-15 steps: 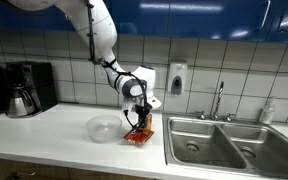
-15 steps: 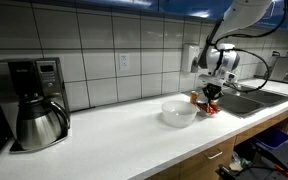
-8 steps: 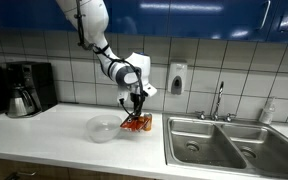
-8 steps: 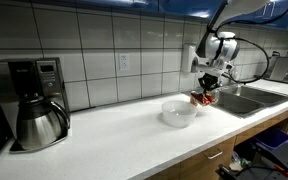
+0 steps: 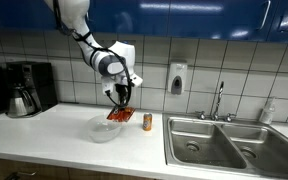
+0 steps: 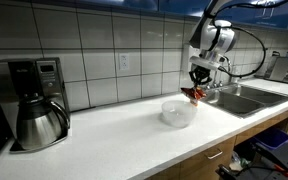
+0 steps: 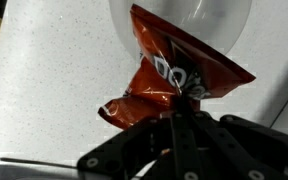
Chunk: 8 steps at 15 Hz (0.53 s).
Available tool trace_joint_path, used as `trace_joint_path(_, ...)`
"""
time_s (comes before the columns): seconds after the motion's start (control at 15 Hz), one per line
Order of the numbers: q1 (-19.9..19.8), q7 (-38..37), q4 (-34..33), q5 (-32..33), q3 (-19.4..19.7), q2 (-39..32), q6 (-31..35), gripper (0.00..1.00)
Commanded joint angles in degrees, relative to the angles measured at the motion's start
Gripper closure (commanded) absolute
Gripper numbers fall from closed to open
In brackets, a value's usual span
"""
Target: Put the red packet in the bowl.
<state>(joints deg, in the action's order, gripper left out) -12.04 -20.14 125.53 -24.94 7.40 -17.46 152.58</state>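
Observation:
Much of the red packet hangs outside the bowl's rim, so the packet moves over the bowl's middle, before my gripper releases it.
My gripper is shut on the red packet, a crinkly red-orange foil packet that hangs below the fingers. It hangs in the air just above the right rim of the translucent white bowl on the white counter. Both exterior views show this: gripper, packet, bowl. In the wrist view the packet is pinched between my fingers, with the bowl beyond it.
A small orange-brown can stands on the counter right of the bowl. A steel sink with a tap is further right. A coffee maker stands at the left, also in an exterior view.
The gripper has lifted the red packet off the counter and carried it left, from beside the can to above the bowl's rim. The can now shows uncovered.

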Motion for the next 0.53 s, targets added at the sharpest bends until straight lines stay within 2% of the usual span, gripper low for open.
trace_joint_path(0.0,1.6,3.1,4.3,-2.4,-2.5,3.7,1.6,1.0)
trace_joint_path(0.47,4.0,3.0,4.2,-2.2,-4.4,0.6,1.2,1.0)
